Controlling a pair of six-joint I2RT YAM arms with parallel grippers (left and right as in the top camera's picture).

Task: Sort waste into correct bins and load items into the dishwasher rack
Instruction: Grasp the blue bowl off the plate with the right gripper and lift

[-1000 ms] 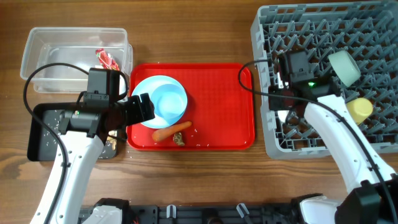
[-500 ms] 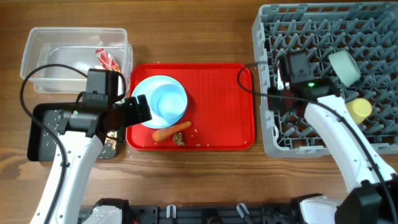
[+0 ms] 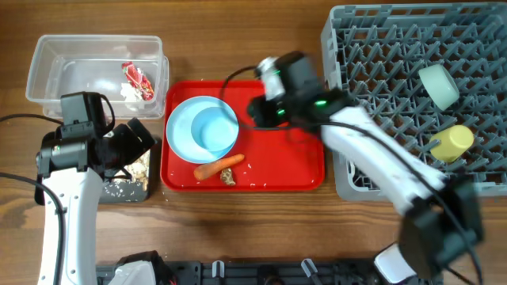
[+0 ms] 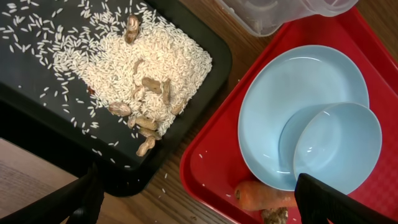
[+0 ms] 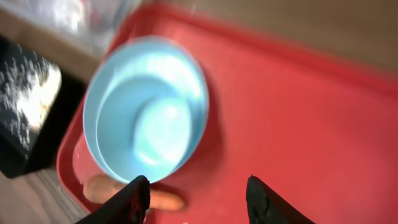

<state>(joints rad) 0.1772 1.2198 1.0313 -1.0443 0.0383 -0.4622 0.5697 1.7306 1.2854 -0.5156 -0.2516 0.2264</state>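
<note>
The right gripper grabs the small light blue bowl (image 3: 216, 128) by its rim facing the grey rack next, which leaves the bowl's body free to load there.
A light blue plate (image 3: 184, 131) with a small light blue bowl (image 3: 216, 128) on it lies on the red tray's left half. An orange carrot (image 3: 219, 167) and a brown scrap (image 3: 228, 178) lie just in front of it. My left gripper (image 3: 142, 146) is open and empty over the black tray (image 4: 37, 134), which holds rice and brown scraps (image 4: 143, 68). My right gripper (image 3: 257, 111) is open and empty above the red tray, right of the plate (image 5: 146, 115). The carrot also shows in both wrist views (image 4: 264, 194) (image 5: 106, 190). The grey rack (image 3: 380, 71) holds a mint bowl (image 3: 438, 85) and a yellow cup (image 3: 451, 142). I see no spoon.
The clear tub (image 3: 55, 67) at the back left holds a red wrapper (image 3: 136, 77) and white tissue (image 3: 127, 91). The red serving tray (image 3: 293, 158) lies between the bins and the rack. A few rice grains lie on the tray near the carrot.
My right arm has swung left from the rack to above the red tray beside the plate. My left arm has drawn back left from the plate to over the black tray.
</note>
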